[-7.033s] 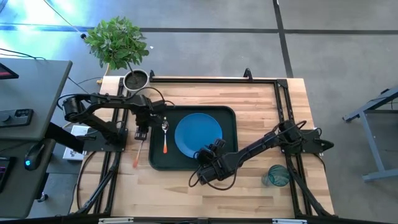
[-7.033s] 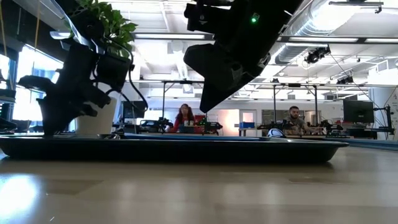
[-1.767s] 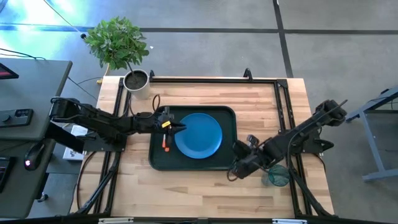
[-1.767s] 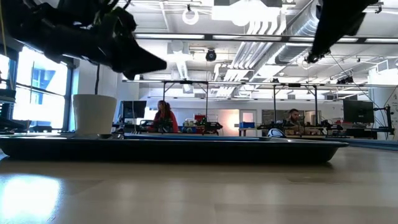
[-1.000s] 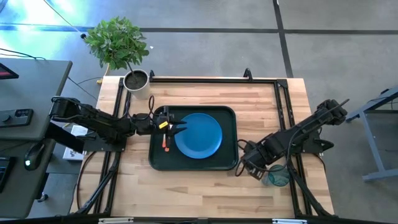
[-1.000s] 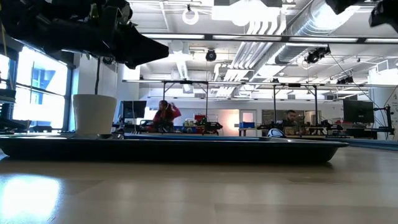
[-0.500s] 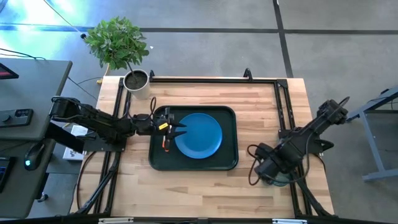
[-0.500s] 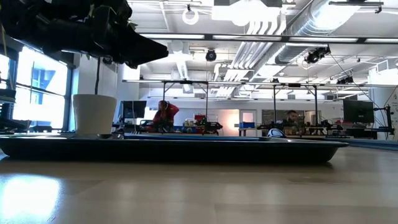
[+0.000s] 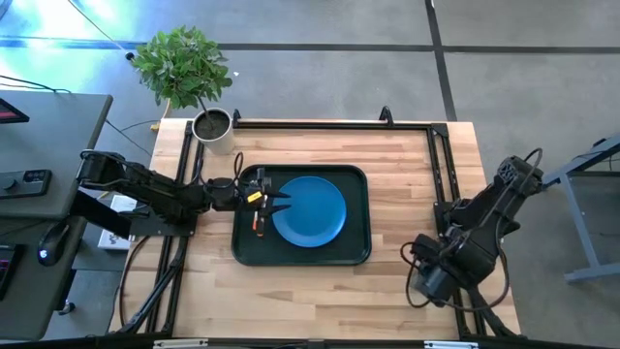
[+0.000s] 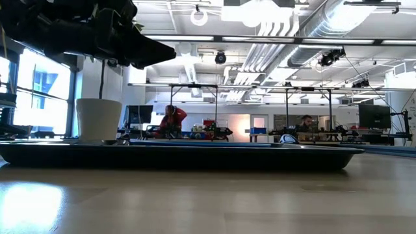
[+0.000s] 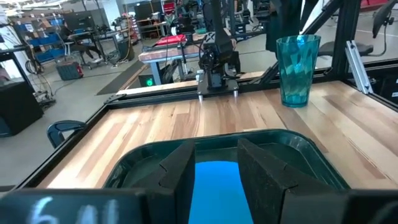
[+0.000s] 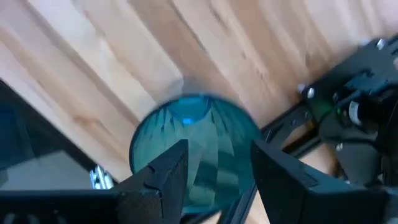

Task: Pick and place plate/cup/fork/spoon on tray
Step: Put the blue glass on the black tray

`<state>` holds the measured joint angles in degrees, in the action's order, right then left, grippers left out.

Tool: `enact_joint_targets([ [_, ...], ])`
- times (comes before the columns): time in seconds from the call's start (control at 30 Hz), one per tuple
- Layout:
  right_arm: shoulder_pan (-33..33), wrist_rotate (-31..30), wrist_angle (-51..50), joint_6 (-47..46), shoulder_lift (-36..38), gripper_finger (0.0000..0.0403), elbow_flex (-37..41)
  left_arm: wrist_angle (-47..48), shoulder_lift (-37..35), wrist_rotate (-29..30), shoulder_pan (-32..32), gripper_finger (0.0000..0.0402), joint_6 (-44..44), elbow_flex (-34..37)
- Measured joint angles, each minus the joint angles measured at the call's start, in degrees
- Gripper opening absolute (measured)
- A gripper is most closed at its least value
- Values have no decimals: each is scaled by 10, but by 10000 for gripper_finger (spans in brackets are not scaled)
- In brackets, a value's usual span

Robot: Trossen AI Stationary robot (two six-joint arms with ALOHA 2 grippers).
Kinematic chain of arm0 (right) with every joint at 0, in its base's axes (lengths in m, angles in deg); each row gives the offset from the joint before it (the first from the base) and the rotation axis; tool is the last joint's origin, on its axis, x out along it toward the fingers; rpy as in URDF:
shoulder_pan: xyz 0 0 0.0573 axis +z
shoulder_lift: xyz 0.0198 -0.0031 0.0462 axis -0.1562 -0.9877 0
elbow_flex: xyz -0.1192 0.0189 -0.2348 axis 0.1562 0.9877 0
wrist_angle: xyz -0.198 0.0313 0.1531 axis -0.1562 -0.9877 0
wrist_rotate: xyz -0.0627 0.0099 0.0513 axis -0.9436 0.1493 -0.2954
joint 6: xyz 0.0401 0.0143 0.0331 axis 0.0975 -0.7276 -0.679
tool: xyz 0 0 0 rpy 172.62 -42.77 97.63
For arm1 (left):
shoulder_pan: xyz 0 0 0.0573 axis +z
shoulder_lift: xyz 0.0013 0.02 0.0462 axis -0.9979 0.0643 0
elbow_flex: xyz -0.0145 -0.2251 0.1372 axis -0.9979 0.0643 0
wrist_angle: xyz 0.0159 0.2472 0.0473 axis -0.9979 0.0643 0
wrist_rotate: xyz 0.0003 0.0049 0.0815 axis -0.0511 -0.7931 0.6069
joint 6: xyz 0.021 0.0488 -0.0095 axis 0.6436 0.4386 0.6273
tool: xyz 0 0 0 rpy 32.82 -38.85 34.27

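The teal cup has to go on the tray, so the robot's right gripper should next grab the teal cup by its rim (image 12: 244, 124).
The blue plate (image 9: 308, 210) lies in the dark green tray (image 9: 358, 254). Orange-handled cutlery (image 9: 257, 225) lies in the tray's left part; I cannot tell the fork from the spoon. My left gripper (image 9: 279, 200) hangs open and empty over the tray's left edge, pointing at the plate (image 11: 217, 183). The teal cup (image 11: 297, 68) stands upright on the table at the near right, off the tray. My right gripper (image 12: 214, 168) is open above it, pointing down, one finger over the cup's mouth and the other at its rim (image 12: 193, 134). In the high view the right arm (image 9: 455, 257) hides the cup.
A grey pot with a plant (image 9: 211, 124) stands at the table's far left corner. A black frame (image 9: 436, 174) runs along the table's far and right sides. Bare wood lies between the tray and the cup (image 9: 397, 194).
My right gripper has gone from beside the tray's near right corner toward the table's near right corner and now stands over the cup, pointing down. The cup has stayed where it was.
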<state>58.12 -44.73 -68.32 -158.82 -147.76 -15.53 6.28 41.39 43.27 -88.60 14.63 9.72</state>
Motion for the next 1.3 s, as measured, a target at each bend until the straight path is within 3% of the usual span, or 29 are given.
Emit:
enact_joint_targets([
  [0.17,1,-28,0,-19,0,165,17,3,0,7,0,111,-6,0],
  [0.37,2,73,13,-18,0,165,104,29,0,19,0,111,-6,0],
  [0.6,-3,93,123,31,0,161,176,28,0,45,0,110,-10,0],
  [0.73,-10,93,166,65,-1,117,189,28,0,79,0,99,-23,0],
  [0.87,-28,92,152,80,2,38,182,28,0,82,0,82,-24,0],
  [0.93,-43,86,150,90,10,10,177,28,0,81,0,73,-25,0],
  [1.13,-108,47,119,151,25,8,132,28,0,81,0,49,-41,0],
  [1.3,-186,-91,11,253,25,8,29,28,0,82,0,29,-41,0],
])
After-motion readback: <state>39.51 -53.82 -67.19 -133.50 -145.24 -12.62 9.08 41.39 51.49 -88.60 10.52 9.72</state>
